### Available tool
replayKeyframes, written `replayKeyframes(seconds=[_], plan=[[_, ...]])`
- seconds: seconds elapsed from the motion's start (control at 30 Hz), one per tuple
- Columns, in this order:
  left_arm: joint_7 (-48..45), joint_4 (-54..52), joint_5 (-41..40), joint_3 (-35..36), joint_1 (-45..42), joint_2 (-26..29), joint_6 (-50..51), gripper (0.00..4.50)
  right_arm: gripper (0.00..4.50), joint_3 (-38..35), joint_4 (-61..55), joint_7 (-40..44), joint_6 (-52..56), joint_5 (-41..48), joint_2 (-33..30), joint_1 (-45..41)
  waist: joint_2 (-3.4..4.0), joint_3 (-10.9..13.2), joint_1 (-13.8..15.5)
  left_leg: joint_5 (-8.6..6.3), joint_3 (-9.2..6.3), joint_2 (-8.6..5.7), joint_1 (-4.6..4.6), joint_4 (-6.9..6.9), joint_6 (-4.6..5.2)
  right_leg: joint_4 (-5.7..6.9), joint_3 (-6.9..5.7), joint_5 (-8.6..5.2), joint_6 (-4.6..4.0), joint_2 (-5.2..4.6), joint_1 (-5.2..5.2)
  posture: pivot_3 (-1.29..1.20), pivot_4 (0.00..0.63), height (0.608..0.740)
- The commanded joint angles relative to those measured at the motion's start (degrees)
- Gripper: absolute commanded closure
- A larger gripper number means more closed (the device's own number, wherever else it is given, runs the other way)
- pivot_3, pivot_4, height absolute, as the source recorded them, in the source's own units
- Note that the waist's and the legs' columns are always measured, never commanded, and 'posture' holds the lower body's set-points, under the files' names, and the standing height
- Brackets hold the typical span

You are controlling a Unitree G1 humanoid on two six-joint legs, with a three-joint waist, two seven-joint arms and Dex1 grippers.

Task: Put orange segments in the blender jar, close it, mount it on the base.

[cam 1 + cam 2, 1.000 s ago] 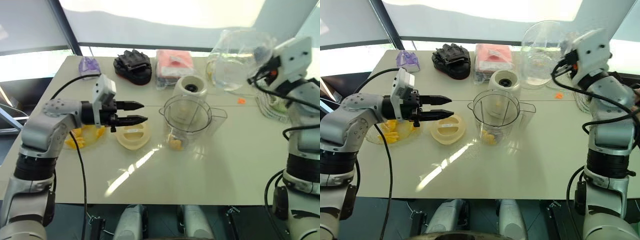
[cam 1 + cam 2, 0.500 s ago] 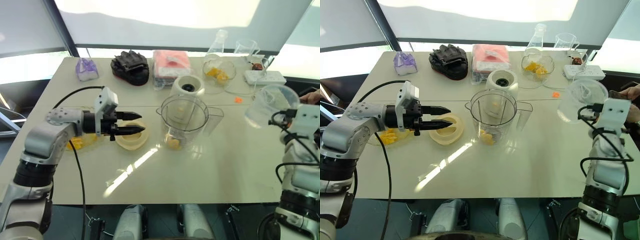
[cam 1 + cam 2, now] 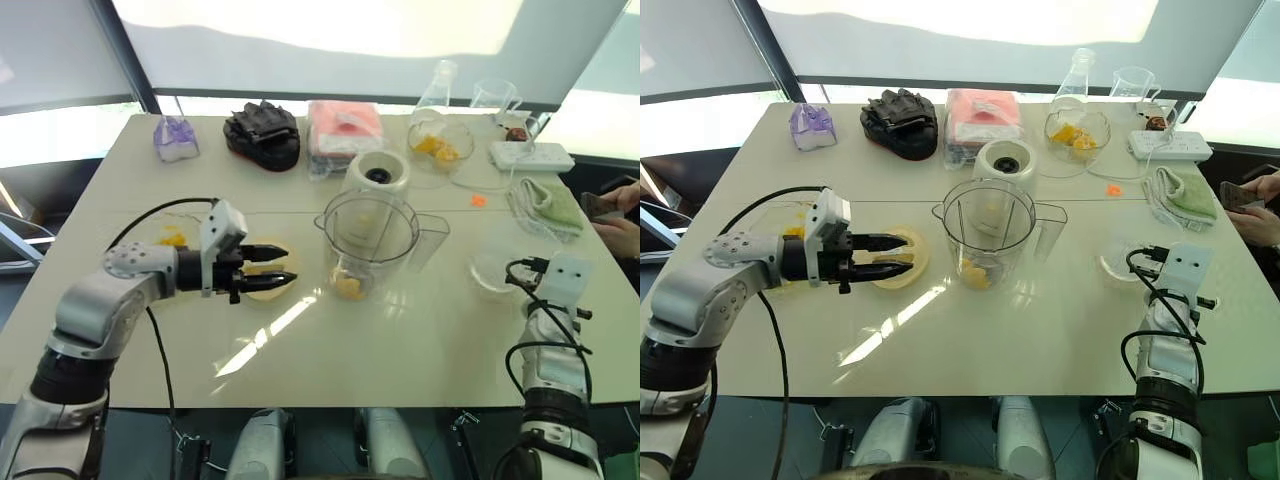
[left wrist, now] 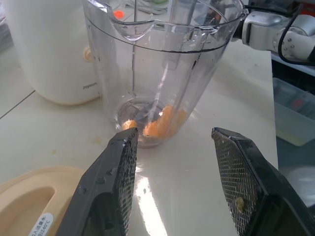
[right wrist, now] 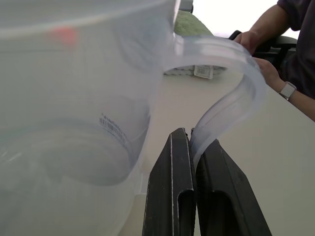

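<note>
The clear cup is upright in my fingers with its base [image 3: 494,280] [image 5: 83,164] flat on the tabletop and would stay standing, so I should open my right gripper.
The blender jar [image 3: 370,240] stands upright and uncovered at mid table, with a few orange segments [image 3: 348,288] at its bottom by the blade. Behind it is the cream base [image 3: 378,177]. My left gripper [image 3: 278,266] is open and empty, pointing at the jar, just over a flat cream lid [image 3: 262,287]. In the left wrist view the jar [image 4: 162,59] is straight ahead of the fingers [image 4: 110,182]. More orange segments lie in a glass bowl [image 3: 437,150] at the back and beside my left arm [image 3: 170,239]. My right gripper [image 5: 193,142] is shut on the handle of a clear cup [image 3: 494,270], low at the right.
Along the back edge are a purple item [image 3: 175,138], a black glove [image 3: 265,132], a pink packet [image 3: 345,125], a flask [image 3: 440,80], a beaker [image 3: 495,97] and a power strip [image 3: 530,155]. A green cloth [image 3: 545,205] and a person's hand [image 3: 618,222] are at the right edge.
My right arm has swung the clear cup down from high at the back right to table height at the right. The left gripper has sunk slightly toward the lid, still open.
</note>
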Motion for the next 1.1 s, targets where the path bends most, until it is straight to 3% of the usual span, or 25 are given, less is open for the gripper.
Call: replayKeyframes(seconds=[0.03, 0.07, 0.17, 0.4, 0.87, 1.1], plan=[[0.9, -2.3, -0.8, 0.8, 0.1, -0.4, -0.2, 2.04, 4.49, 1.3, 1.8, -1.7, -3.2, -0.6, -0.2, -1.3, 0.00, 0.0, 0.0, 0.00, 0.00, 0.00, 0.00, 0.00, 0.00, 0.00, 0.00, 0.00, 0.00, 0.00, 0.00, 0.00, 0.150, 0.740], [1.0, -2.4, -0.8, 0.7, 0.1, -0.5, -0.1, 2.04, 4.49, 1.6, 2.3, -2.0, -3.6, -0.5, -0.2, -1.3, 0.00, 0.0, -0.1, 0.00, 0.00, 0.00, 0.00, 0.00, 0.00, 0.00, 0.00, 0.00, 0.00, 0.00, 0.00, 0.00, 0.150, 0.740], [1.3, -2.7, -1.0, 0.9, 0.1, -0.5, 0.1, 2.04, 3.62, 2.0, 2.4, -2.6, -3.9, 0.1, 0.1, -1.2, 0.00, 0.0, -0.3, 0.00, 0.00, 0.01, 0.01, 0.00, 0.00, 0.00, 0.01, 0.00, 0.00, 0.00, 0.01, 0.00, 0.150, 0.740], [0.7, -1.5, -0.7, 0.7, -0.6, -0.3, -0.4, 2.04, 0.07, 2.5, -0.3, -4.4, -2.7, -0.6, -0.3, 1.0, -0.05, 0.0, -1.4, 0.00, 0.00, 0.01, 0.02, 0.00, 0.00, 0.00, 0.01, 0.00, 0.01, 0.00, 0.03, 0.00, 0.150, 0.740], [-3.2, 9.9, 4.4, -1.0, -6.3, -0.1, -6.7, 2.04, 0.03, 3.2, -36.6, 0.3, 6.7, 1.5, 3.9, 23.3, -0.05, -0.1, -1.0, 0.00, -0.01, 0.01, 0.04, 0.00, 0.00, -0.01, 0.01, -0.02, -0.01, -0.06, 0.04, 0.00, 0.150, 0.740], [-12.6, 39.1, 23.4, -11.7, -20.2, 2.8, -31.2, 2.04, 0.03, -5.8, -62.2, 22.6, 19.5, 21.8, -5.3, 44.0, -0.14, -0.1, 0.4, -0.01, -0.02, -0.02, 0.07, -0.04, 0.01, -0.02, -0.03, -0.04, -0.03, 0.08, 0.03, 0.00, 0.150, 0.740]])
